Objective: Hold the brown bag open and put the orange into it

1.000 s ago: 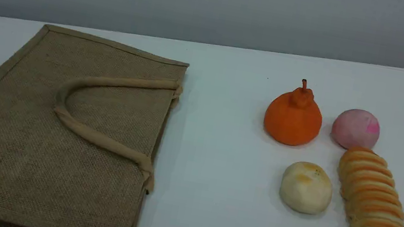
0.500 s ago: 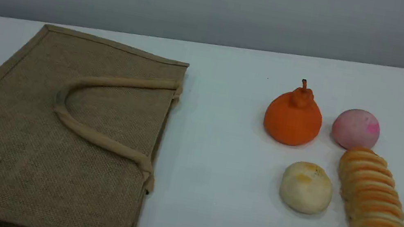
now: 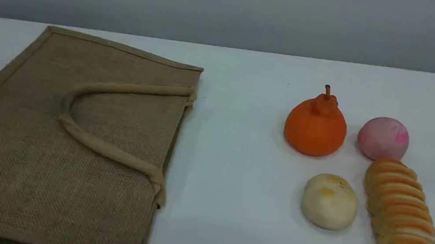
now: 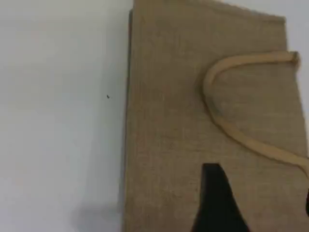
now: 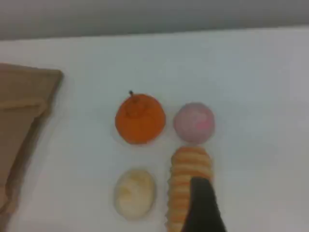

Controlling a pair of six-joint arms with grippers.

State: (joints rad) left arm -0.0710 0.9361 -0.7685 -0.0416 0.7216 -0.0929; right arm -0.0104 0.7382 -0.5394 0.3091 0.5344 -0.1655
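My left gripper grabs the brown bag by the curved middle of its beige handle (image 3: pixel 105 149) next, to lift the upper panel (image 3: pixel 29 142) and open the bag.
The brown bag (image 3: pixel 39 144) lies flat on the left of the white table, its beige handle (image 3: pixel 105 149) looped on top and its mouth facing right. In the left wrist view the brown bag (image 4: pixel 193 121) fills the right half. My left gripper (image 4: pixel 260 205) hovers above it, open, with one dark fingertip (image 4: pixel 215 198) showing and a sliver of the other at the right edge. The orange (image 3: pixel 316 126) stands upright on the right, also in the right wrist view as the orange (image 5: pixel 140 118). One fingertip (image 5: pixel 202 205) of my right gripper hangs over the striped roll, holding nothing. Neither arm shows in the scene view.
A pink ball (image 3: pixel 383 138) sits right of the orange. A pale round bun (image 3: pixel 329 201) lies in front of it, with an orange-striped bread roll (image 3: pixel 400 212) beside the bun. Bare white table (image 3: pixel 234 152) separates the bag from the foods.
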